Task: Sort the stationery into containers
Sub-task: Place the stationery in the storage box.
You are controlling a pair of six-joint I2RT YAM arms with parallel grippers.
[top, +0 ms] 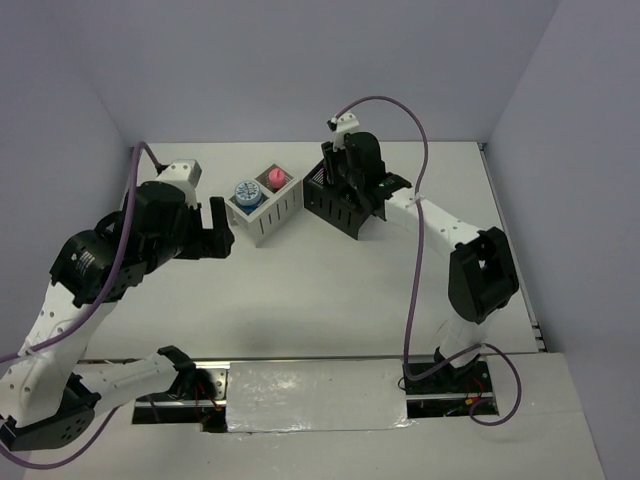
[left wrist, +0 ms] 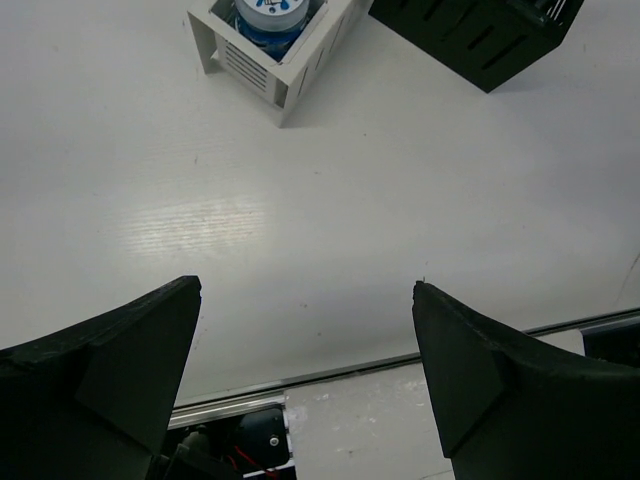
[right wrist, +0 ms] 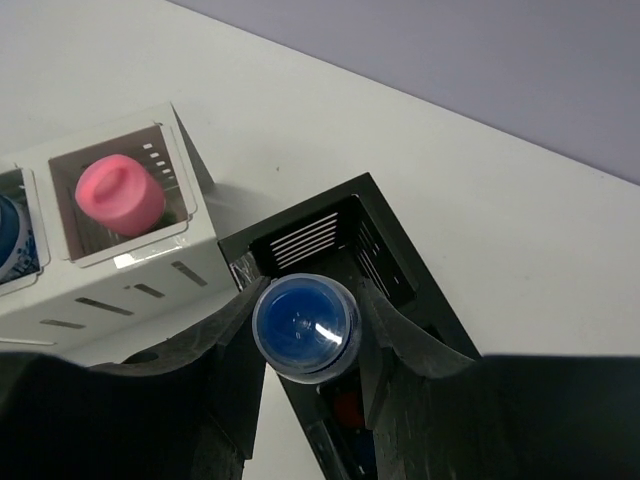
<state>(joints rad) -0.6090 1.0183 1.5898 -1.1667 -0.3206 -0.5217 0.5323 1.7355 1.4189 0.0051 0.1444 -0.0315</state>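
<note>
My right gripper should keep holding the blue-capped stick and lower it about 6 cm and move it about 3 cm outward before letting go, because the stick is above the divider corner of the black box's far section and could catch the box's rim if I opened now.
My right gripper (right wrist: 308,305) is shut on a blue-capped stick (right wrist: 304,325), seen end-on, and holds it over the far compartment of the black slatted box (right wrist: 405,255). In the top view that gripper (top: 348,188) sits right over the black box (top: 330,210). Something red-orange (right wrist: 347,407) and something blue lie in the box's near compartment. The white box (top: 268,222) holds a blue tub with a white lid and a pink tube (top: 275,178), which also shows in the right wrist view (right wrist: 120,193). My left gripper (left wrist: 307,290) is open and empty, above bare table short of the white box (left wrist: 270,75).
The two boxes stand side by side at the back middle of the table. Pale side walls close in the table left and right. A metal rail (left wrist: 330,370) runs along the near edge by the arm bases.
</note>
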